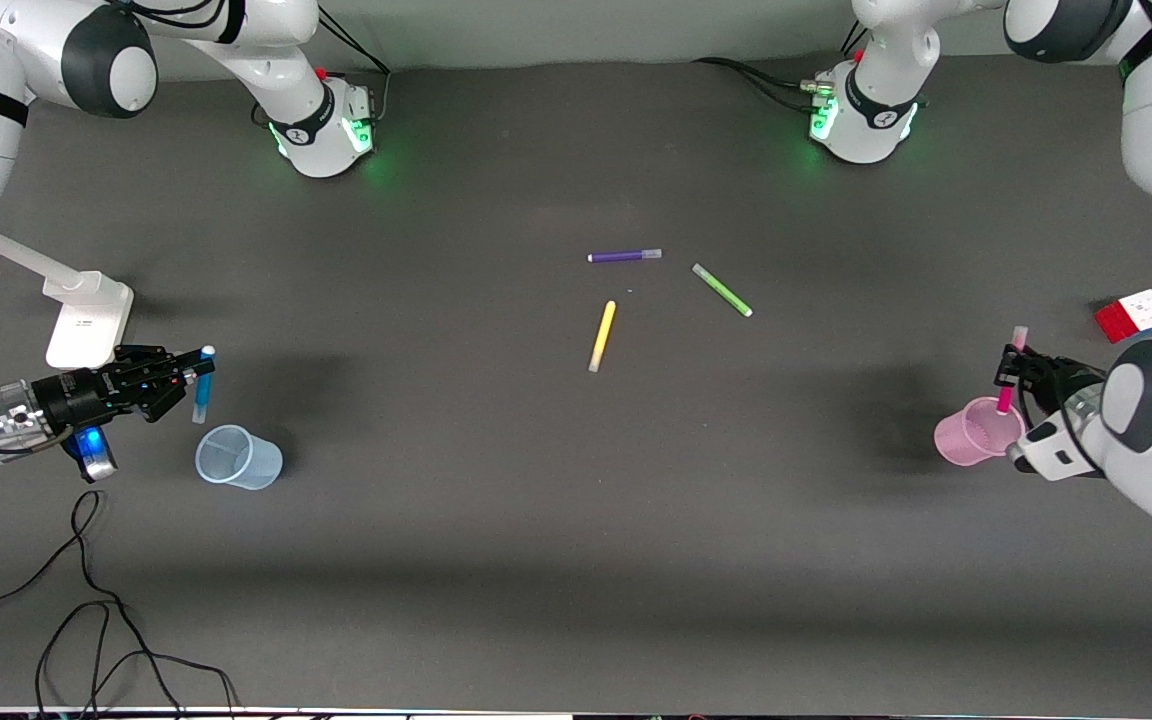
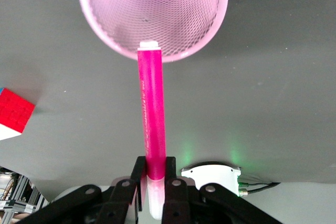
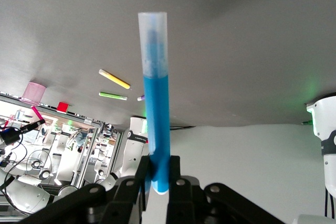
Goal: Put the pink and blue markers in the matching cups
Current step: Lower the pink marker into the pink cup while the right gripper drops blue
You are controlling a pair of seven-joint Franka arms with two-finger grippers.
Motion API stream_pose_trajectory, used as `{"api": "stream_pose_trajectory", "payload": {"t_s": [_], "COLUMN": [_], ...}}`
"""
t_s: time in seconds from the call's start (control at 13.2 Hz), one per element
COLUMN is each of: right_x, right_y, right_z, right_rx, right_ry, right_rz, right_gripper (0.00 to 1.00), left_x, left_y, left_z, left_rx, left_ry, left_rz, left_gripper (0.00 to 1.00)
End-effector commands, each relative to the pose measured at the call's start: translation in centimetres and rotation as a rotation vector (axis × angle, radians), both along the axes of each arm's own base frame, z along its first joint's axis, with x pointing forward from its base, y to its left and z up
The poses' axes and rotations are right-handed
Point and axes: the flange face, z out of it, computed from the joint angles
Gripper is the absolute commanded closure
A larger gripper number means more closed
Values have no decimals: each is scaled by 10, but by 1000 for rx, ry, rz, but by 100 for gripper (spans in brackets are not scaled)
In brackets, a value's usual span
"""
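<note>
The blue marker's lower end (image 1: pixel 199 415) is still short of the pale blue cup's rim (image 1: pixel 224 451), so my right gripper needs to keep holding the marker and should move about 10 cm down and about 5 cm across toward the cup before letting go.
My left gripper (image 1: pixel 1016 366) is shut on the pink marker (image 1: pixel 1010 378) and holds it upright over the pale pink cup (image 1: pixel 976 433) at the left arm's end of the table. In the left wrist view the gripper (image 2: pixel 154 170) grips the pink marker (image 2: pixel 151 119) near its pale cap, and its other end sits at the pink cup's rim (image 2: pixel 205 40). My right gripper (image 1: pixel 184 380) is shut on the blue marker (image 1: pixel 203 386), over the table just beside the pale blue cup (image 1: pixel 239 458), not over its mouth. The right wrist view shows the gripper (image 3: pixel 157 167) shut on the blue marker (image 3: pixel 156 108).
A purple marker (image 1: pixel 624 256), a green marker (image 1: pixel 722 290) and a yellow marker (image 1: pixel 602 336) lie mid-table. A colour cube (image 1: pixel 1134 314) sits near the pink cup. A white stand (image 1: pixel 86 318) is near the right gripper. Black cables (image 1: pixel 86 600) lie at the table's near edge.
</note>
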Motion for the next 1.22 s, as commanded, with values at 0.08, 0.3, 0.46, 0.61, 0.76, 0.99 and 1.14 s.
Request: {"api": "stream_pose_trajectory", "payload": {"t_s": [0.08,0.3,0.46,0.61,0.76,0.99,1.14], "right_x": [3,3,7,13,20,27,27], "right_y": [-12,-20,-20,-19,-18,-11,-10], "right_z": [-19,-29,-40,-46,-50,-64,-74], "right_rx": [-14,-19,-20,-2,6,5,17], "right_ry": [-6,-10,-14,-34,-55,-70,-70], "right_rz": [-25,-42,-53,-97,-136,-153,-154], "right_gripper": [100,100,100,100,100,100,100], "left_x": [13,22,27,28,31,34,37], "left_y": [-2,-8,-12,-12,-12,-11,-11], "left_z": [-7,-12,-13,-14,-16,-12,1], "left_rx": [18,16,15,15,17,21,22], "left_ry": [-4,-40,-72,-80,-98,-116,-130], "left_rz": [-13,-22,-31,-31,-31,-33,-30], "left_gripper": [100,100,100,100,52,0,0]}}
